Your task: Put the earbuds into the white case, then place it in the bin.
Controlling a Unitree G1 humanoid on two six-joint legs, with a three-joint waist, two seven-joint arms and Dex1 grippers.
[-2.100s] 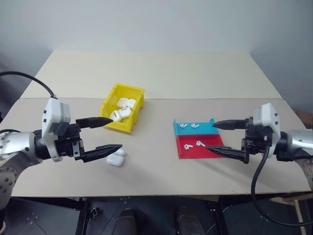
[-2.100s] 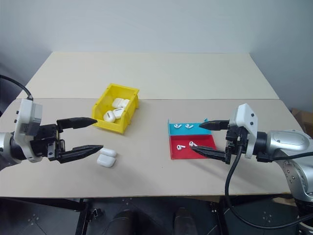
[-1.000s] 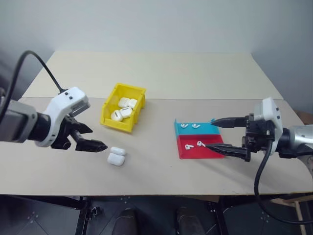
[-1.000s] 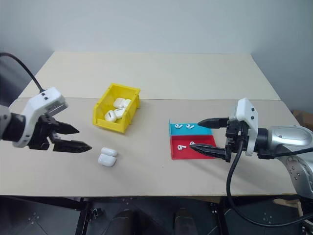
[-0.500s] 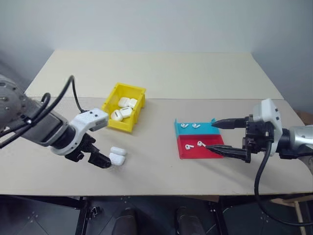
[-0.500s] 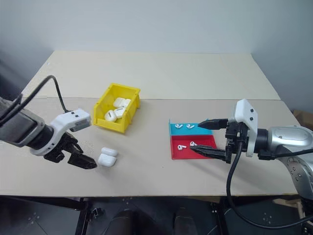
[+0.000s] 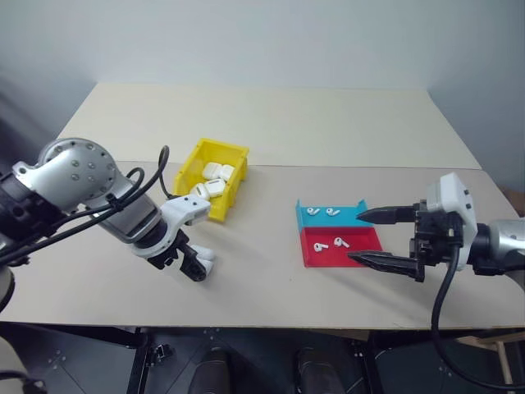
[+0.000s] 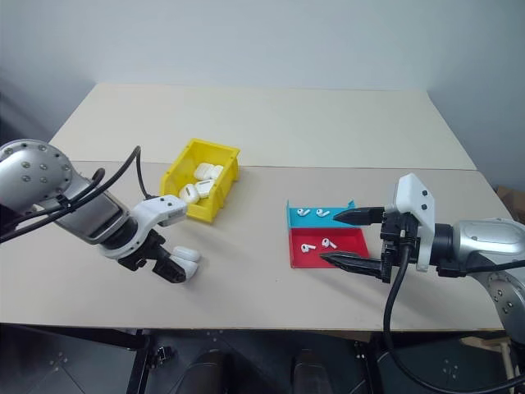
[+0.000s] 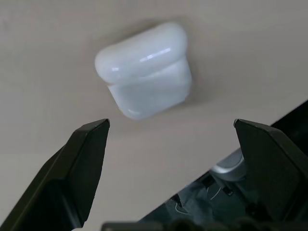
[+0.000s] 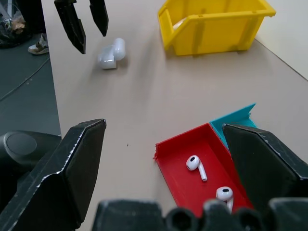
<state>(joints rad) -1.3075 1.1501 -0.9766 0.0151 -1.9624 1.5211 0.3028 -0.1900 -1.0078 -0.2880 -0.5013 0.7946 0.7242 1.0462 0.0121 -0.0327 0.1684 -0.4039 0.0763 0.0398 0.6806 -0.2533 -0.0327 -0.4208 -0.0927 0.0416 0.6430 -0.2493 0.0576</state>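
Observation:
My left gripper would miss the white case, still beyond its fingers. I should lower the gripper about 3 cm first, then close on the case.
The white case lies on the table near its front edge, and its lid looks flipped open. My left gripper points down right beside the case, open, with nothing between its fingers. Two earbuds lie in the red half of a small tray, and two more in its blue half. My right gripper hovers open at the tray's right side, holding nothing. The yellow bin stands behind the case. The right wrist view takes in the case, the bin and the earbuds.
Several white cases lie inside the bin. The blue-and-red tray sits right of centre. The table's front edge runs close to the left gripper and the case. Open tabletop lies between the case and the tray and across the back.
My left arm has swung in from the left, turned its gripper downward and come down next to the white case. The right gripper has stayed at the tray.

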